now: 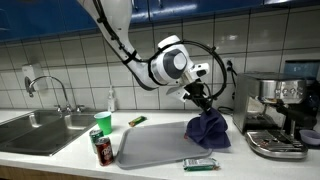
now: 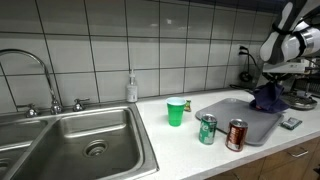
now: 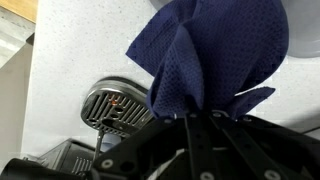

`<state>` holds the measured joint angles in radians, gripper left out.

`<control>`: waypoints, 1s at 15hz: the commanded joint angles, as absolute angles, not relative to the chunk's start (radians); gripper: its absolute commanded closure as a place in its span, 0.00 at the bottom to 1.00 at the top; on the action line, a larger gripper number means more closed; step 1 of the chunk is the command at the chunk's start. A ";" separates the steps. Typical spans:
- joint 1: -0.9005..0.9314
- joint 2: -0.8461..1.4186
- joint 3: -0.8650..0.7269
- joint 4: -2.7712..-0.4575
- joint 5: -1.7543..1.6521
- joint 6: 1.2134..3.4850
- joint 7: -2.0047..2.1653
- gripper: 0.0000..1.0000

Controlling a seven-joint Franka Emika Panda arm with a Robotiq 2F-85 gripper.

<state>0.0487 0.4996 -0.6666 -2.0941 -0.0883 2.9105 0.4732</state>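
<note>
My gripper should keep holding the dark blue cloth and move about 9 cm across, toward the espresso machine, and about 2 cm down before letting go on the counter beside the machine. It's too early to let go here: the cloth's lower edge overlaps the grey tray.
My gripper is shut on the top of a dark blue cloth and holds it bunched, its lower part resting on the right end of a grey tray. In an exterior view the cloth hangs under the gripper over the tray. In the wrist view the cloth fills the middle, pinched between my fingers.
A green cup and two cans stand left of the tray. An espresso machine stands at the right, a packet at the tray's front, a sink and soap bottle at the left.
</note>
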 commanded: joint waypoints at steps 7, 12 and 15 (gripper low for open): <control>0.020 0.569 -0.687 -1.993 -0.026 2.903 0.506 0.99; 0.009 0.604 -0.700 -1.953 -0.006 2.897 0.518 0.99; 0.003 0.624 -0.708 -1.933 0.003 2.894 0.524 0.99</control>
